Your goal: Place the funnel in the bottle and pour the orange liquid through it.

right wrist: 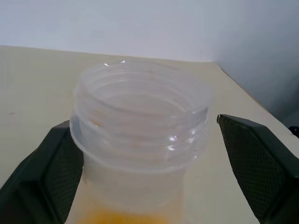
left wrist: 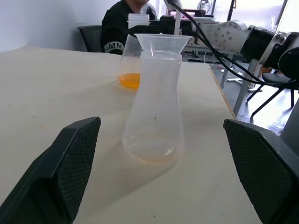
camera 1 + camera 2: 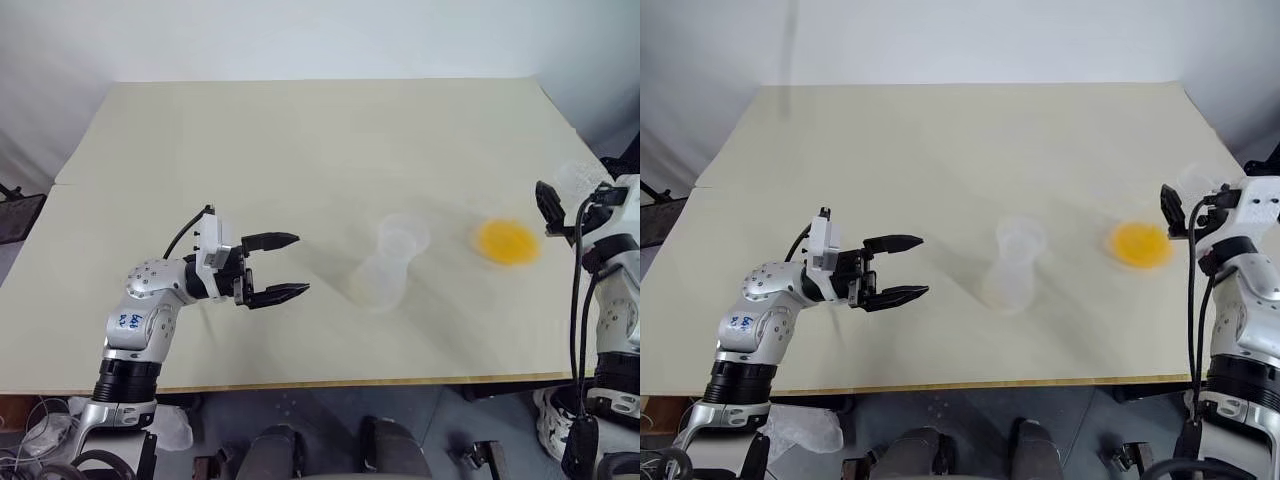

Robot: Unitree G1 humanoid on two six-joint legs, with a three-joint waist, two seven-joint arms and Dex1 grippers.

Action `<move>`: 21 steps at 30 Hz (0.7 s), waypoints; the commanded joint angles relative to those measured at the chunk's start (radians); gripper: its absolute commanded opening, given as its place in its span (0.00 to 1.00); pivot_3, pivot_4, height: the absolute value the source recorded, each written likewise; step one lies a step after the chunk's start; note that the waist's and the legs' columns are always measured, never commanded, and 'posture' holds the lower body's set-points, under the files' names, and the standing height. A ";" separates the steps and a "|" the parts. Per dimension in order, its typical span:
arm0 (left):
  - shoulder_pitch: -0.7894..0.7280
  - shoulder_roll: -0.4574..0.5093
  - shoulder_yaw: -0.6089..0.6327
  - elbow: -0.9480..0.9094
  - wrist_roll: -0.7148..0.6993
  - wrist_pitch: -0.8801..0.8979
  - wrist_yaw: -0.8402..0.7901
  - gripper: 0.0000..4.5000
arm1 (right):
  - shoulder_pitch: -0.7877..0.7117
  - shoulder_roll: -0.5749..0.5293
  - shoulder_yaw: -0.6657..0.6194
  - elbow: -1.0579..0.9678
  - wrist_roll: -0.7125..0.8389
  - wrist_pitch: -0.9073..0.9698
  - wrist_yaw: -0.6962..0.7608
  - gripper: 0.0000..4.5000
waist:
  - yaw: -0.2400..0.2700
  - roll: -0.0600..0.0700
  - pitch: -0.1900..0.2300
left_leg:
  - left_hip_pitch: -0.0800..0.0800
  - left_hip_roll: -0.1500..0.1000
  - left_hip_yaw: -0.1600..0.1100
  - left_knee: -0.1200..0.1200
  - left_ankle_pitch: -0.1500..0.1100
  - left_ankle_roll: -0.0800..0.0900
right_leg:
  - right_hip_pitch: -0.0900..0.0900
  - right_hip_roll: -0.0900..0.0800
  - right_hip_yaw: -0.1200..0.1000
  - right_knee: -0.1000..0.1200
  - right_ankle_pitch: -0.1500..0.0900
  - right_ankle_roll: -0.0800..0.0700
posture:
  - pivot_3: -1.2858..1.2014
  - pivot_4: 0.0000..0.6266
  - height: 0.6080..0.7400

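My right gripper closes on the flask now, since my fingers stand on both sides of the flask's neck (image 1: 133, 184), below its threaded rim. Closing now would catch it.
The clear bottle (image 3: 378, 285) stands upright mid-table with the small clear funnel (image 3: 403, 235) seated in its neck, funnel mouth (image 2: 162, 43) flaring above the rim. My left gripper (image 3: 300, 264) is open, pointing at the bottle from its left, a short gap away. The orange liquid (image 3: 507, 242) lies in the bottom of a second clear flask (image 1: 140, 102) to the right. My right gripper (image 1: 144, 122) is open, one finger (image 1: 46, 172) on each side of that flask's threaded neck, not closed on it.
The beige table (image 3: 300, 150) runs far back, its front edge (image 3: 300, 384) close to me and its right edge just past the orange flask. A seated person (image 2: 122, 23) and office chairs show beyond the table in the left wrist view.
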 commanded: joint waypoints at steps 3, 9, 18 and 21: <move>0.003 0.007 0.017 -0.034 -0.024 -0.016 0.000 1.00 | -0.018 -0.023 0.002 0.003 0.004 -0.009 0.009 0.78 | 0.000 0.000 0.000 | 0.000 0.000 0.000 0.000 0.000 0.000 | 0.000 0.000 0.000 0.000 0.000 0.000 | 0.52 0.24 1.00; 0.000 0.004 0.015 -0.026 -0.022 -0.020 0.001 1.00 | -0.001 -0.017 0.003 -0.047 0.022 -0.006 0.008 0.55 | 0.000 0.000 0.000 | 0.000 0.000 -0.001 0.000 0.000 0.000 | 0.000 0.000 0.000 0.000 0.000 0.000 | 0.52 0.24 1.00; -0.030 -0.014 -0.001 0.027 -0.015 -0.036 -0.013 1.00 | 0.123 -0.021 0.022 -0.483 0.052 0.152 -0.042 0.55 | 0.001 0.005 0.003 | -0.001 0.000 0.000 0.000 0.000 0.000 | -0.001 0.000 -0.001 0.000 0.000 0.000 | 0.52 0.24 1.00; -0.044 -0.020 -0.005 0.051 -0.013 -0.043 -0.026 1.00 | 0.177 -0.037 0.034 -0.637 0.036 0.223 -0.063 0.55 | 0.004 0.004 0.003 | -0.002 0.000 -0.001 0.000 0.000 0.000 | -0.001 0.000 -0.001 0.000 0.000 0.000 | 0.52 0.24 1.00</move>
